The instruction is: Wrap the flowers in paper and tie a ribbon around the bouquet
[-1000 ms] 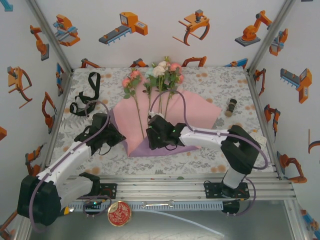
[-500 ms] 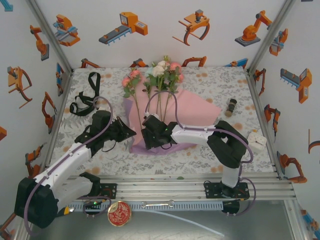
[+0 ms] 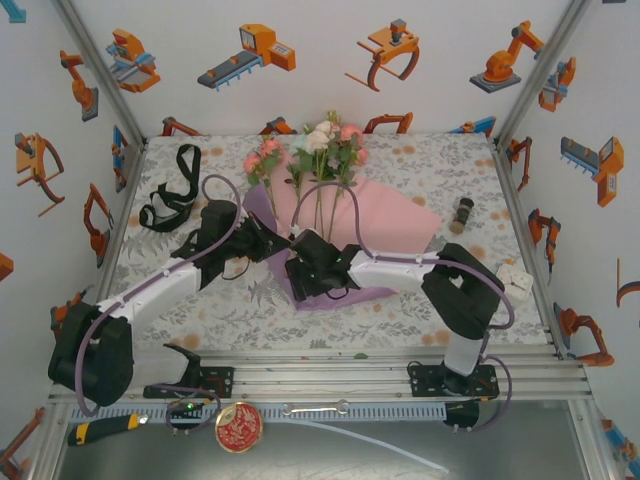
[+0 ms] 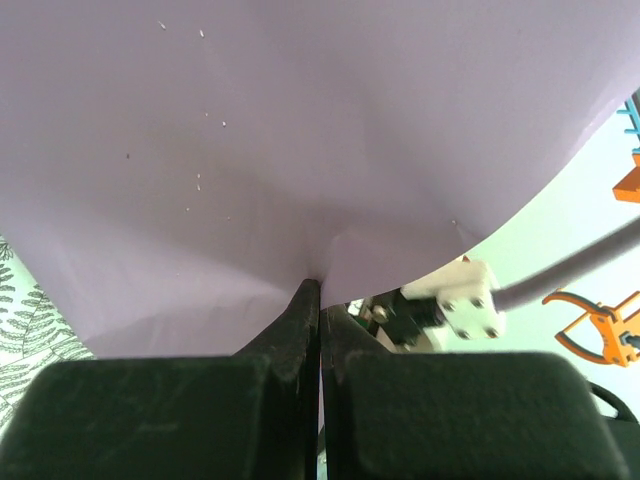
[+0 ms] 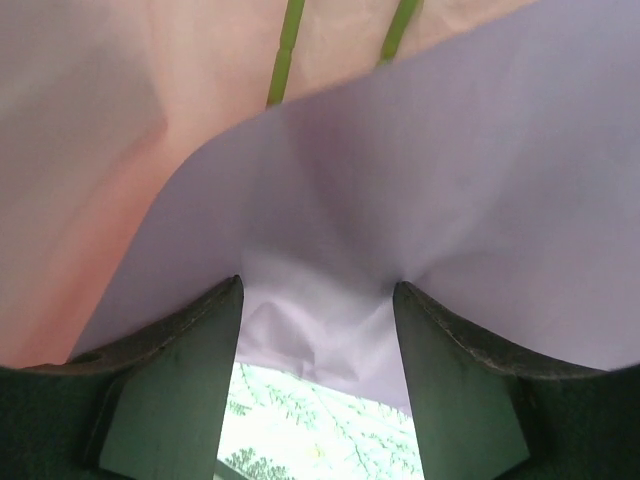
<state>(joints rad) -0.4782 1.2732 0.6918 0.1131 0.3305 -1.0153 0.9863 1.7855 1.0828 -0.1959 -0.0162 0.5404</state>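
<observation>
My left gripper stays closed on the paper's lifted edge for now, since the flowers' middle stems lie uncovered and the paper's edge would end short of them if it opened now. It should first move about 2 cm outward and about 2 cm down, then let go of the paper.
The flowers [image 3: 325, 145] lie on the paper [image 3: 395, 220], heads toward the back and stems running toward me. The sheet's pink side faces up, and its left edge is lifted and folded over, lilac side out. My left gripper [image 3: 268, 240] is shut on that lifted edge; in the left wrist view its jaws [image 4: 320, 285] pinch the lilac paper [image 4: 300, 130]. My right gripper [image 3: 300, 265] stands open at the sheet's near end. In the right wrist view its fingers [image 5: 318, 290] flank crumpled lilac paper [image 5: 450, 150], with green stems [image 5: 288, 40] beyond. The black ribbon [image 3: 168, 200] lies at the back left.
A small dark cylinder [image 3: 463, 212] lies at the right of the paper. A white box [image 3: 517, 280] sits at the table's right edge. A round red tin [image 3: 238, 427] and a yellow-handled tool [image 3: 100, 430] lie in front of the rail.
My left gripper has moved right and back, carrying the paper's left edge up over the stems. The lilac fold has grown. My right gripper has stayed at the sheet's near end.
</observation>
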